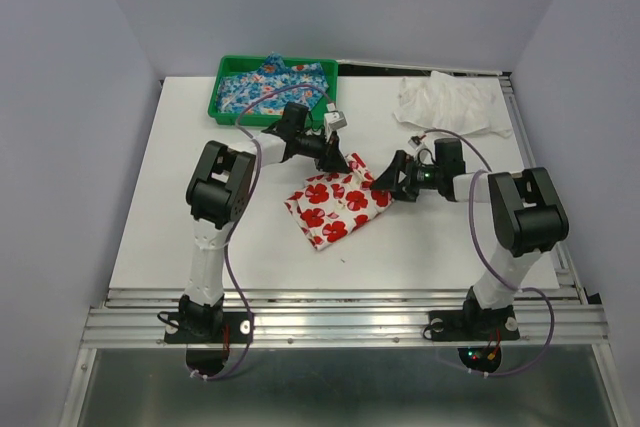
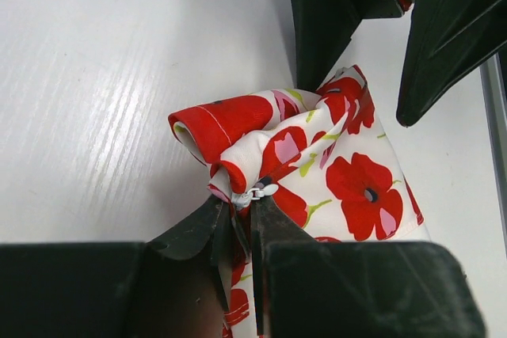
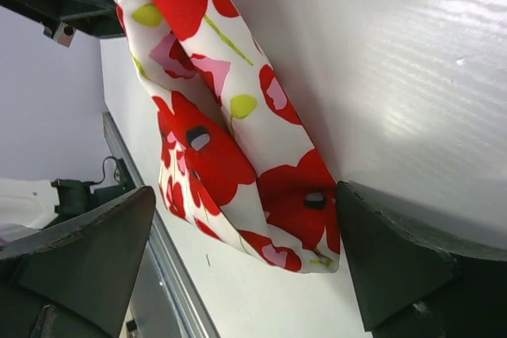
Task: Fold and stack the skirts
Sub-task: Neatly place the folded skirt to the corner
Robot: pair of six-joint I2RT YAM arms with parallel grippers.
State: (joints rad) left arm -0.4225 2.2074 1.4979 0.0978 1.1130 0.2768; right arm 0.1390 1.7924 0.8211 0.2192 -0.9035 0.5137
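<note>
The red-flowered skirt's folded corner is the part my right gripper needs to pinch next, with its layers together. The rest of the skirt stays free to stack on the white cloth.
The white skirt with big red flowers lies bunched in the middle of the table. My left gripper is shut on its far edge, pinching the cloth by the zipper, and that edge is lifted and gathered. My right gripper stands wide open just right of it. In the right wrist view a folded corner of the skirt hangs between the spread fingers, close to one finger and gripped by neither. The blue flowered skirt sits crumpled in the tray.
The green plastic tray stands at the back of the table, left of centre. A crumpled white cloth lies at the back right. A metal rail runs along the near edge by the arm bases.
</note>
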